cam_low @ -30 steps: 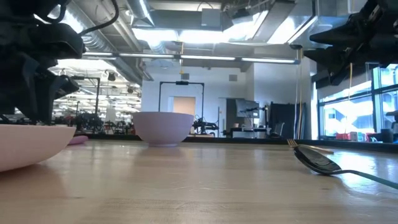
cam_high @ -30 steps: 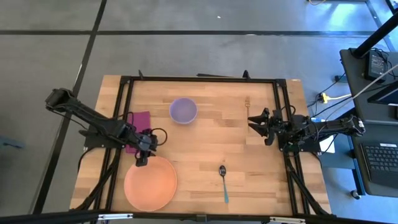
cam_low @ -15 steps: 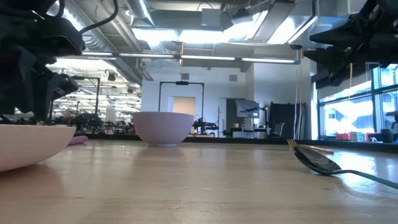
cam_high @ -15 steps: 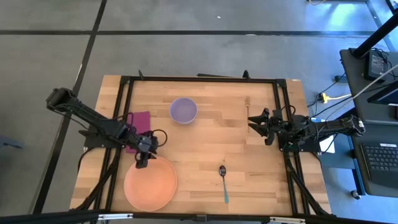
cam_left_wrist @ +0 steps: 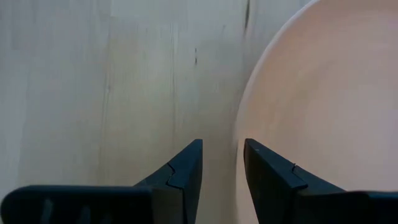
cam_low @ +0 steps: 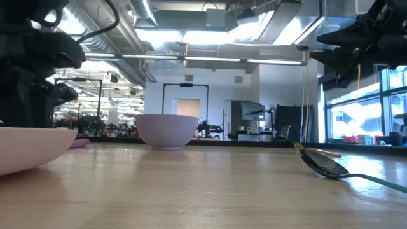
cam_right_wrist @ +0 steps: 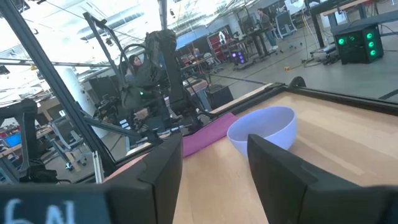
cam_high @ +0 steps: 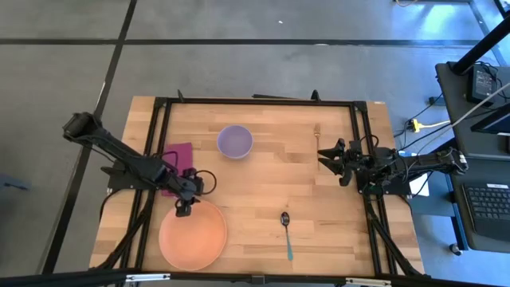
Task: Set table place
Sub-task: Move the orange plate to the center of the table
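Observation:
I should next grab the peach-orange plate by its rim with my left gripper. Then I can set it in its place beside the spoon (cam_high: 286,233).
The peach-orange plate (cam_high: 194,236) lies at the near left of the table (cam_high: 263,191). My left gripper (cam_high: 183,210) points down at the plate's far-left rim, open with a narrow gap. In the left wrist view (cam_left_wrist: 222,146) one finger stands over the plate's inside and one over bare wood outside the rim (cam_left_wrist: 239,143). The lavender bowl (cam_high: 235,141) stands at the far middle. The magenta napkin (cam_high: 178,153) lies partly under my left arm. The teal-handled spoon (cam_high: 286,233) and the gold fork (cam_high: 318,135) lie flat. My right gripper (cam_high: 333,163) hovers open at the right. My left gripper comes from above with its fingers on either side of the plate's far-left rim (cam_left_wrist: 241,124). Whether a finger touches the rim I cannot tell. The plate lies flat on the table.
A black metal frame (cam_high: 255,101) edges the tabletop. Bare wood lies between the plate, the bowl and the spoon. In the low view the bowl (cam_low: 166,130) stands mid-table, the spoon's bowl (cam_low: 327,165) at the right and the plate (cam_low: 25,146) at the left.
My left gripper has moved a little toward the table's near edge, onto the plate's far-left rim. The plate has stayed where it was.

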You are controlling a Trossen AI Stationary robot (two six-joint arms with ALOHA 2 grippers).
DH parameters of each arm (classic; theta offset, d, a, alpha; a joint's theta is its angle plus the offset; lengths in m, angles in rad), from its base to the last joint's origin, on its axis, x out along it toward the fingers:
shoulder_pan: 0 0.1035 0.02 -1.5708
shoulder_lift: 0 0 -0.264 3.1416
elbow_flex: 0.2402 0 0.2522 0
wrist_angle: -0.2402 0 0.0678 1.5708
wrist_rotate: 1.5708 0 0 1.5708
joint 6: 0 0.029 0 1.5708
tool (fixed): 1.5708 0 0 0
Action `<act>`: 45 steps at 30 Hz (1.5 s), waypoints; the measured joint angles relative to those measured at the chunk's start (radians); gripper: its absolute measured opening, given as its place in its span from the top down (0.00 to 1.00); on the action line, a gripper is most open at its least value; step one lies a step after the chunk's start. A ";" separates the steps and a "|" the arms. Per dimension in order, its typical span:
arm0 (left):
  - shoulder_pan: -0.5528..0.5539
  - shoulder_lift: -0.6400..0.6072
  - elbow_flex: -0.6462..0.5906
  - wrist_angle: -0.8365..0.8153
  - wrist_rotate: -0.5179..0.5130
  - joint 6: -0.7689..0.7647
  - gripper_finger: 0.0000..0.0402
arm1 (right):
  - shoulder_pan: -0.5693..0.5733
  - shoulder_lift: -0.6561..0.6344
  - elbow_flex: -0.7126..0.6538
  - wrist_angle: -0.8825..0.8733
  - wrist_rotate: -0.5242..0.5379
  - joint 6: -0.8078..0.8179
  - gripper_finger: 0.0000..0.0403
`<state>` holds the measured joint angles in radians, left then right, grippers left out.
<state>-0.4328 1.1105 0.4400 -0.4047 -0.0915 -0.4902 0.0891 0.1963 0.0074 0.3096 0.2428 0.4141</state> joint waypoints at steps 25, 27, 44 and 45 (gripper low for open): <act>0.048 0.147 0.023 0.301 -0.177 -0.391 0.99 | 0.000 0.000 0.000 -0.002 0.000 -0.001 0.55; 0.078 0.147 0.058 0.305 -0.195 -0.398 0.99 | 0.000 0.000 0.000 0.000 0.000 -0.001 0.55; 0.366 0.240 0.278 0.246 -0.177 -0.320 1.00 | 0.000 0.000 0.000 0.007 0.080 0.027 0.55; 0.370 0.261 0.278 0.244 -0.173 -0.331 1.00 | 0.000 0.000 0.000 0.005 0.080 0.027 0.55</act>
<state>-0.0625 1.3719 0.7177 -0.1604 -0.2646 -0.8216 0.0891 0.1959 0.0074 0.3147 0.3229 0.4408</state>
